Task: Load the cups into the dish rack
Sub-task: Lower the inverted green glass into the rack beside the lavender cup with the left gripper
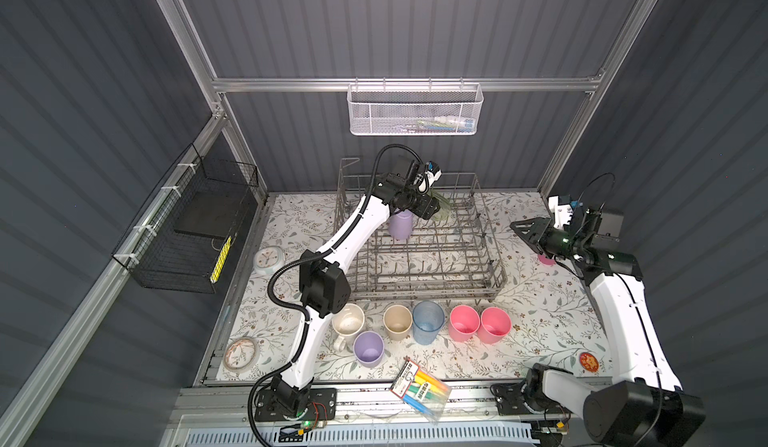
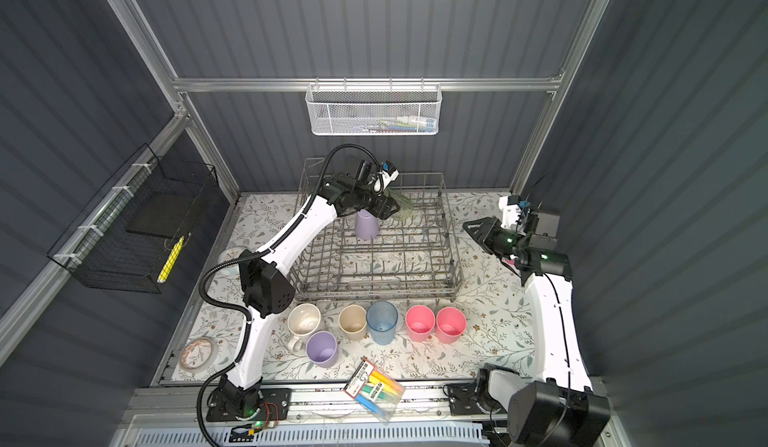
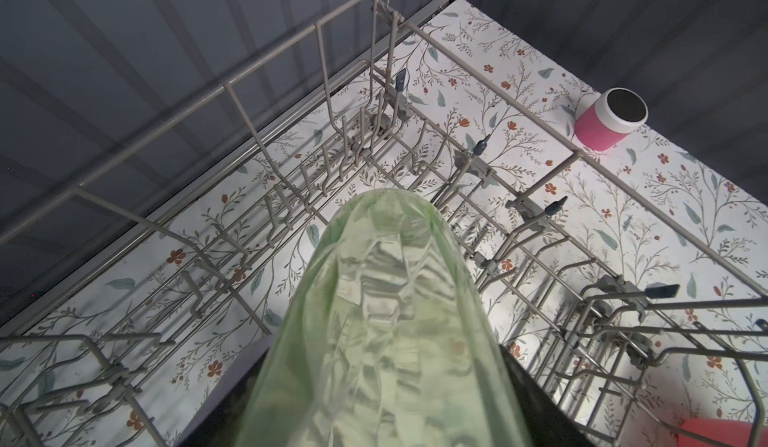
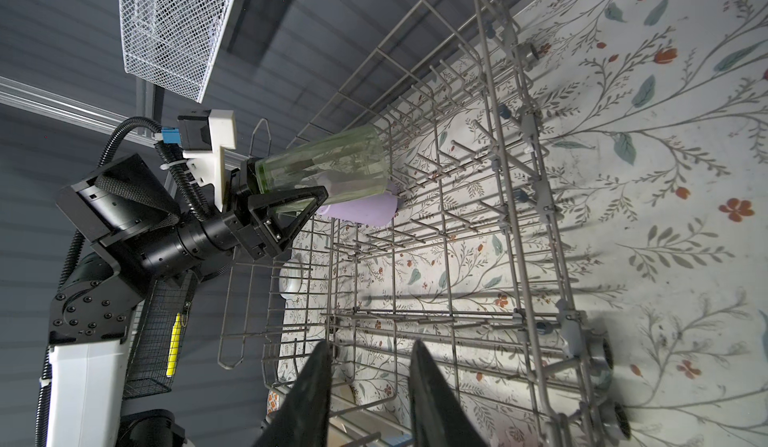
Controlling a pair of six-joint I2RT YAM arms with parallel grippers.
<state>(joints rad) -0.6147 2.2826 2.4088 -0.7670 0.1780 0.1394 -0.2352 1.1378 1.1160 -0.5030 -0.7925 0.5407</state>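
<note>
My left gripper should straighten and lower the tumbler before it lets go, because the green tumbler's far rim (image 1: 445, 217) is slanted above the bottom wires of the rack.
My left gripper (image 1: 434, 210) is shut on a translucent green tumbler (image 1: 442, 207) (image 3: 386, 320), tilted over the back of the grey wire dish rack (image 1: 428, 289) (image 4: 490, 92). A lilac cup (image 1: 401, 224) (image 4: 361, 210) stands upside down in the rack right beside the tumbler. In front of the rack stand a cream mug (image 1: 348, 320), a lilac cup (image 1: 368, 348), a beige cup (image 1: 397, 320), a blue cup (image 1: 428, 321) and two pink cups (image 1: 464, 322) (image 1: 494, 324). My right gripper (image 1: 515, 227) (image 4: 370, 345) hangs open and empty just off the rack's right side.
A clear marker pack (image 1: 422, 386) lies at the front edge. A small pink pot (image 3: 611, 119) sits under the right arm. A tape roll (image 1: 240, 353) and a round disc (image 1: 268, 260) lie left. A white mesh basket (image 1: 415, 110) and black wire basket (image 1: 187, 233) hang on the walls.
</note>
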